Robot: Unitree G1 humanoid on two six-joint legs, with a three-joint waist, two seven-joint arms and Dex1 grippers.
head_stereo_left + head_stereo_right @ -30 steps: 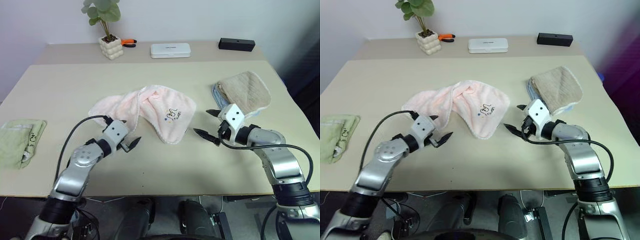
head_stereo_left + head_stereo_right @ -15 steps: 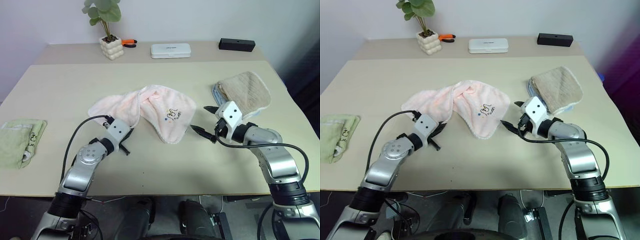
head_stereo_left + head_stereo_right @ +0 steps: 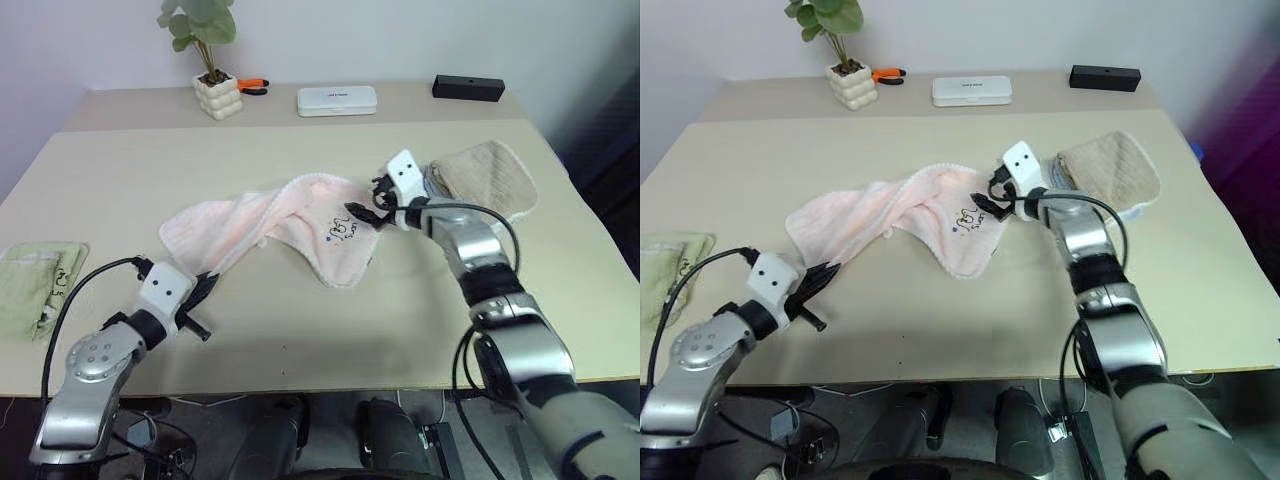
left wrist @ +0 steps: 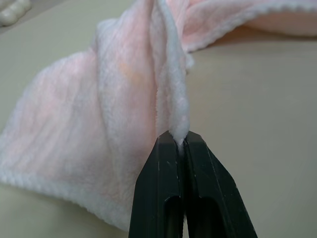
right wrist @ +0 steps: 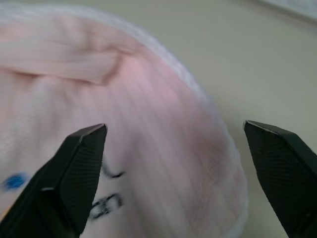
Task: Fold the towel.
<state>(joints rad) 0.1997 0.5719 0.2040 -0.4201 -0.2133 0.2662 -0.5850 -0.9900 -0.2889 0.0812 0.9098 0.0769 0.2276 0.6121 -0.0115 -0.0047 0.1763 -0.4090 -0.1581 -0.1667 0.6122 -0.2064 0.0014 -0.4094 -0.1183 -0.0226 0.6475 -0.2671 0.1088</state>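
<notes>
The pale pink towel needs folding, so my right gripper should grab its rolled white edge (image 5: pixel 218 124).
The pale pink towel (image 3: pixel 262 220) lies stretched and twisted across the middle of the table, its small dark embroidered figure (image 3: pixel 340 228) near the right corner. My left gripper (image 3: pixel 205 283) is shut on a fold of the towel's near left edge; the left wrist view has the fingers (image 4: pixel 163 188) pressed together on the pink pile (image 4: pixel 124 99). My right gripper (image 3: pixel 365 197) hovers open just over the towel's right part, beside the figure. In the right wrist view its fingertips (image 5: pixel 79 163) stand wide apart with the towel (image 5: pixel 163 144) below them.
A beige waffle towel (image 3: pixel 487 175) lies folded just right of my right gripper. A light green cloth (image 3: pixel 30 285) sits at the table's left edge. At the back stand a potted plant (image 3: pixel 220 95), a white box (image 3: pixel 337 99), a black box (image 3: pixel 468 88) and an orange-handled tool (image 3: pixel 255 86).
My left gripper shut on the towel's near edge and drew it left and toward the table's front edge, stretching the towel out. My right gripper, still open, moved forward and left over the towel's right part.
</notes>
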